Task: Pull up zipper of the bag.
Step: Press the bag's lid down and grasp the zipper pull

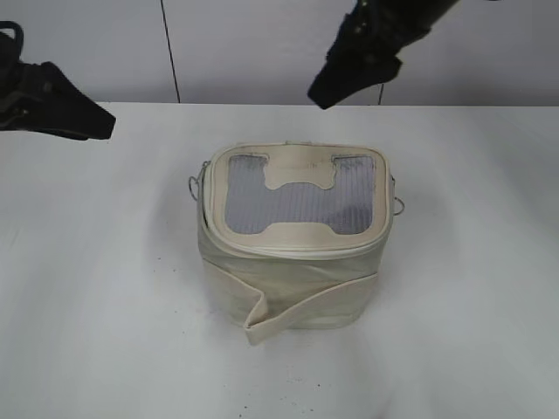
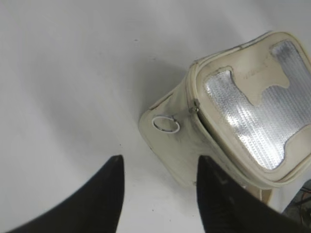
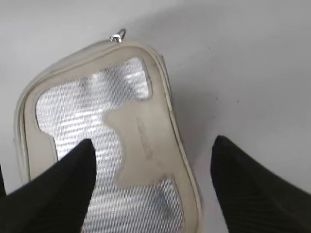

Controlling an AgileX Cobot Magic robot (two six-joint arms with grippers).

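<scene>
My right gripper should next hold the bag steady while I pull up the bag's zipper (image 1: 203, 175), so it should grab the bag by its top rim (image 1: 310, 145).
The cream-white boxy bag (image 1: 293, 288) stands on the white table, grey ribbed panel on top, a cream strap across its front. The zipper (image 1: 301, 251) runs around the top rim. One slider with a ring pull (image 1: 193, 185) hangs at the bag's left side, another ring (image 1: 398, 206) at its right. In the left wrist view the left ring pull (image 2: 166, 124) lies against the bag's side. My left gripper (image 2: 159, 160) is open, above the table left of the bag. My right gripper (image 3: 153, 143) is open, high over the bag's far right edge (image 3: 175, 131).
The white table (image 1: 96, 288) stretches around the bag. A grey wall with a dark vertical seam (image 1: 170, 52) stands behind it. The right arm (image 1: 362, 48) hangs above the bag's far side; the left arm (image 1: 52, 100) is at the left edge.
</scene>
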